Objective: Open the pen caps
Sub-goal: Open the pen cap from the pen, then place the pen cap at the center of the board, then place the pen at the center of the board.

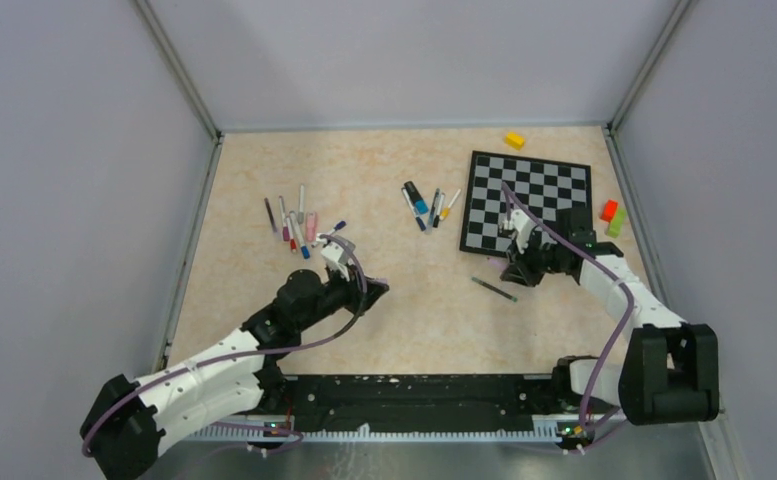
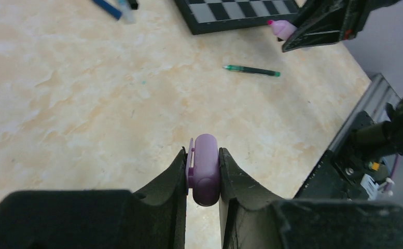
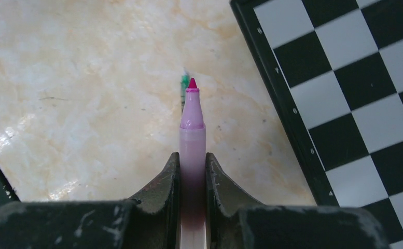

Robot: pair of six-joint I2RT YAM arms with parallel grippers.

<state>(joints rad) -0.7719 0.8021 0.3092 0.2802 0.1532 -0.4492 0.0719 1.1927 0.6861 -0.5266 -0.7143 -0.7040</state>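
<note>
The uncapped lilac pen (image 3: 192, 135) hangs high over the green pen and would drop onto it if I opened now. My right gripper should lower about 6 cm and move about 2 cm to the right first, then let go of the lilac pen.
My left gripper (image 1: 376, 287) is shut on a lilac pen cap (image 2: 205, 168), held clear above the table; the fingertips (image 2: 180, 161) pinch its sides. My right gripper (image 1: 516, 266) is shut on an uncapped lilac pen (image 3: 192, 135) with its pink tip bare and pointing away from the wrist, just in front of the chessboard (image 3: 344, 78). This pen's tip also shows in the left wrist view (image 2: 281, 28). The two grippers are well apart. A green pen (image 1: 494, 290) lies on the table between them, below the right gripper.
A group of several pens and caps (image 1: 294, 225) lies at the left, another group (image 1: 424, 205) in the middle. The chessboard (image 1: 529, 200) lies at the right. A yellow block (image 1: 515, 140) is at the back; red (image 1: 609, 211) and green (image 1: 618, 222) blocks by the right wall.
</note>
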